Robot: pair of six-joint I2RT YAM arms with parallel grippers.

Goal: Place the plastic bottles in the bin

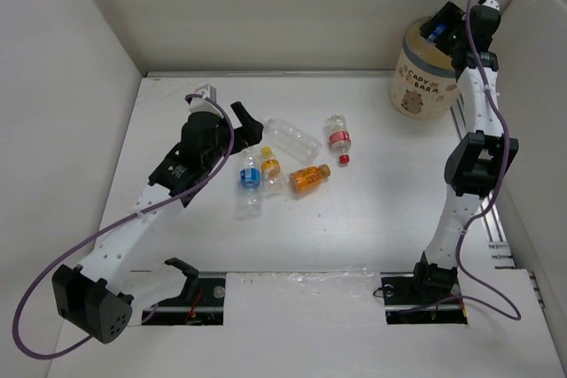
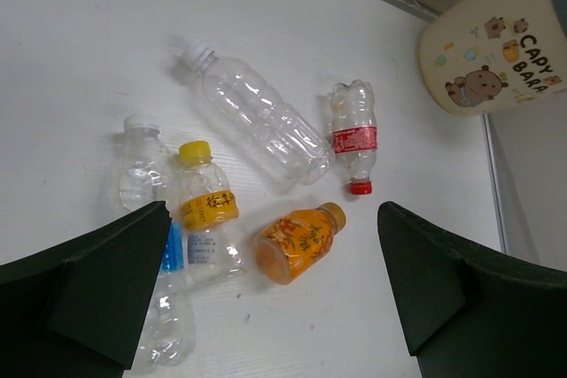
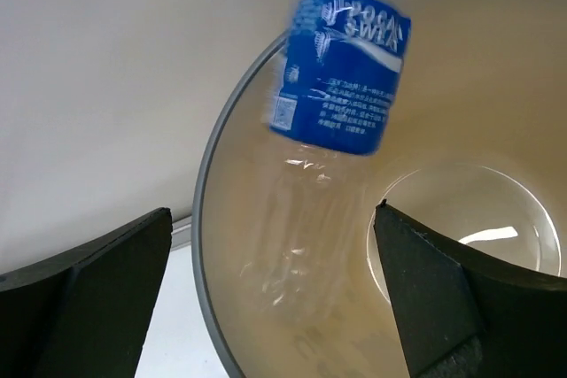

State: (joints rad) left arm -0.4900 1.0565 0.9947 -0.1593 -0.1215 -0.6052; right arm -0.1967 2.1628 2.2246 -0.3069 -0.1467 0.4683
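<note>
Next, my left gripper grips the mid-table blue-labelled bottle by its clear shoulder [image 1: 249,163] [image 2: 144,161], leaving the bottle's lower body free for my right gripper.
Five plastic bottles lie in a loose group mid-table: a plain clear one [image 1: 292,137], a red-labelled one [image 1: 337,139], an orange one [image 1: 310,179], a yellow-capped one [image 1: 270,168] and a clear blue-labelled one [image 1: 250,181]. My left gripper [image 2: 275,289] hangs open above them, at the back left of the group [image 2: 297,241], touching nothing. Over the bin [image 1: 423,86] at the back right, my right gripper [image 3: 270,281] is open. A blue-labelled bottle [image 3: 345,68] shows blurred, free of the fingers, inside the bin's grey rim [image 3: 208,219].
White walls close in the table on the left, back and right; the bin stands in the back right corner by the right wall. A black part [image 1: 182,276] lies near the left arm's base at the front edge.
</note>
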